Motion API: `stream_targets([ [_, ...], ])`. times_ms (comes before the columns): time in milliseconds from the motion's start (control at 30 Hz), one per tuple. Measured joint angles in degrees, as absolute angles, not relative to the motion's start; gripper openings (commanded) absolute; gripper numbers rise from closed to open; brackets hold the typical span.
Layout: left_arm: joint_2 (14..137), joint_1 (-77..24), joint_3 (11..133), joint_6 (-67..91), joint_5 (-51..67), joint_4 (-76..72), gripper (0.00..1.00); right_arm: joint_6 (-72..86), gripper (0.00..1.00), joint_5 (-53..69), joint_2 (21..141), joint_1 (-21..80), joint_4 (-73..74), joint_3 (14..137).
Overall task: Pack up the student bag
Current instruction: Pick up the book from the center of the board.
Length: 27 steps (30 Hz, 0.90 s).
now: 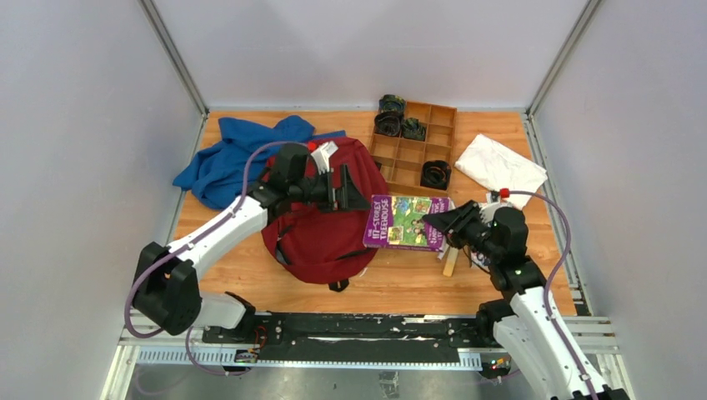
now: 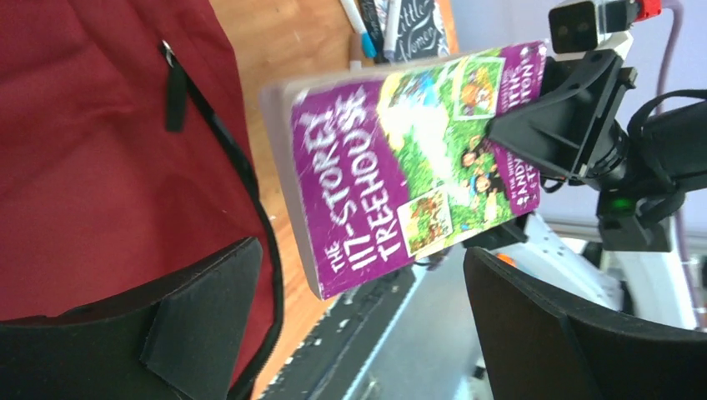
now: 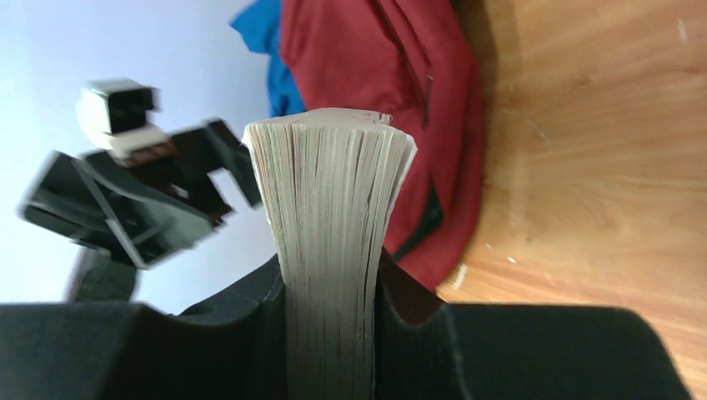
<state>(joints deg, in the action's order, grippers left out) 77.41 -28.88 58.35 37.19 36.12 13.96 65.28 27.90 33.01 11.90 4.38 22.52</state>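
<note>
Next, my left gripper grabs the student bag by its upper rim [image 1: 372,172], so the student bag's opening stays free to take the purple book [image 1: 407,222].
The dark red student bag [image 1: 321,229] lies in the middle of the table; it also shows in the left wrist view [image 2: 92,150] and the right wrist view [image 3: 392,92]. My right gripper [image 1: 440,223] is shut on a purple paperback book [image 1: 407,222] and holds it above the table beside the bag's right edge. The book's page edges [image 3: 329,250] are clamped between the pads. My left gripper [image 1: 348,193] is open and empty over the bag's upper right, facing the book [image 2: 408,167].
A blue cloth garment [image 1: 238,158] lies at the back left. A wooden divided tray [image 1: 414,148] with dark items stands at the back. A white cloth [image 1: 500,167] lies at the back right. Pens and a wooden stick [image 1: 451,262] lie under the right gripper.
</note>
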Motion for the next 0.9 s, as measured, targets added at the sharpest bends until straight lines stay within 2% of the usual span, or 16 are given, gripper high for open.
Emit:
stream_targets([
  [133,76.44,-29.50,51.53,45.91,38.41,5.23,1.00,69.76,0.00,26.17,32.36,11.90,-1.13,22.52],
  [267,76.14,-29.26,49.87,50.02,40.47,-0.56,1.00,74.78,0.00,25.69,32.49,11.90,-7.40,20.45],
  [400,73.97,-28.69,51.75,45.54,37.80,5.08,1.00,77.06,0.00,23.92,30.11,11.90,-6.90,18.76],
  [600,74.35,-36.47,63.40,28.47,20.14,25.45,0.96,73.89,0.00,15.22,20.91,11.88,10.96,22.87],
  [767,74.43,-41.56,61.63,19.66,13.06,33.21,0.84,71.22,0.00,7.14,15.07,11.88,25.34,27.20],
  [900,75.81,-43.18,59.90,16.14,10.68,36.36,0.80,69.82,0.00,4.05,13.10,11.88,31.99,27.51],
])
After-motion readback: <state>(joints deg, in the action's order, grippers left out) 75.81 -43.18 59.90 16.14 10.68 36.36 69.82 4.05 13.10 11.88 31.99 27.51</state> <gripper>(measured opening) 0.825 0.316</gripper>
